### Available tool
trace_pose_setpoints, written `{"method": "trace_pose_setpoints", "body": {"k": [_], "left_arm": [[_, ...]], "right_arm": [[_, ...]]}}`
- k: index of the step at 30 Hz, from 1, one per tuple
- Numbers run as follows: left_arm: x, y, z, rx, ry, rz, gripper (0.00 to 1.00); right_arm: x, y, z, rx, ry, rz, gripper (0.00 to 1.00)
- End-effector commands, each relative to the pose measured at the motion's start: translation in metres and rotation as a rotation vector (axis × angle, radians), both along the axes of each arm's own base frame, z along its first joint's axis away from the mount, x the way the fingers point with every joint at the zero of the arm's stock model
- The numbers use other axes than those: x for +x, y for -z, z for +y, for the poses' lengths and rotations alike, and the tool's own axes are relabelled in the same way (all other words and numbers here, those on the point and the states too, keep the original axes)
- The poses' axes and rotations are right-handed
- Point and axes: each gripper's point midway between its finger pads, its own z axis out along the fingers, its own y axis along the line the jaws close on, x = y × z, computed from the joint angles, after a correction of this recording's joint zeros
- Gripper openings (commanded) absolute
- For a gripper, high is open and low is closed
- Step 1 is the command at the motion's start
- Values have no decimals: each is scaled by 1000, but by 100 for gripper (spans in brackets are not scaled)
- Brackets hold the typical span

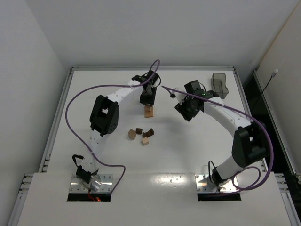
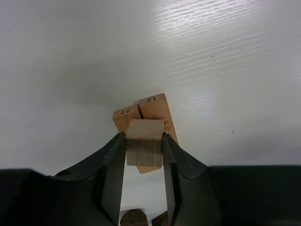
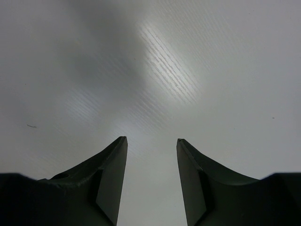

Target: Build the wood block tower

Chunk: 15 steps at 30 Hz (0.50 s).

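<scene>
I should let go of the light tan block with my left gripper, as it sits level over both side-by-side base blocks and would come to rest on them.
The wood block tower [image 1: 149, 112] stands at the table's middle back, directly under my left gripper [image 1: 147, 100]. In the left wrist view its base shows as two light tan blocks lying side by side, marked 77 [image 2: 125, 117] and 21 [image 2: 155, 110]. My left gripper [image 2: 143, 136] is shut on a light tan block [image 2: 144, 147] held over them; I cannot tell whether it touches them. My right gripper [image 1: 182, 112] hovers to the right of the tower. In its wrist view the right gripper [image 3: 151, 140] is open with only bare table between its fingers.
Several loose blocks lie nearer the arms: a tan one [image 1: 131, 134], two dark brown ones [image 1: 139, 131] [image 1: 148, 133] and a small tan one [image 1: 145, 141]. A translucent grey container [image 1: 219, 84] stands at the back right. Purple cables arc over both arms.
</scene>
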Motion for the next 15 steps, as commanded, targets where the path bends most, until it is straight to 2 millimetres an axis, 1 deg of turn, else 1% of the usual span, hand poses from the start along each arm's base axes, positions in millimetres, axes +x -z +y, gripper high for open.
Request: {"method": "trace_pose_setpoints", "body": {"k": [1,5,6,8,10,11,13,14,15], "left_arm": [[10,-7,0,-14,-25,-25,0],[10,-7,-1,-18,-33,-23,7],[11,-7,1,-11,-37,-27,9],[11,-7,1,-11,-37,-28,12],[11,-7,1,-11,-37,-28,18],[11,-7,1,-11,-37,-28,25],[11,-7,1,-11,-37,-28,31],[10,-7,-1,-18,-33,-23,41],[12,-7,-2,-23,-33,-31,46]], "right_arm": [[13,-12,4,22,21,-37,43],[13,-12,4,22,21,-37,43],[13,-9,4,19,21,-29,43],[15,-12,5,22,21,-37,43],[15,-12,5,22,21,-37,43],[15,-12,5,22,21,-37,43],[15,-12,5,22,21,-37,43],[15,-12,5,22,21,-37,43],[15,-12,5,22,21,-37,43]]}}
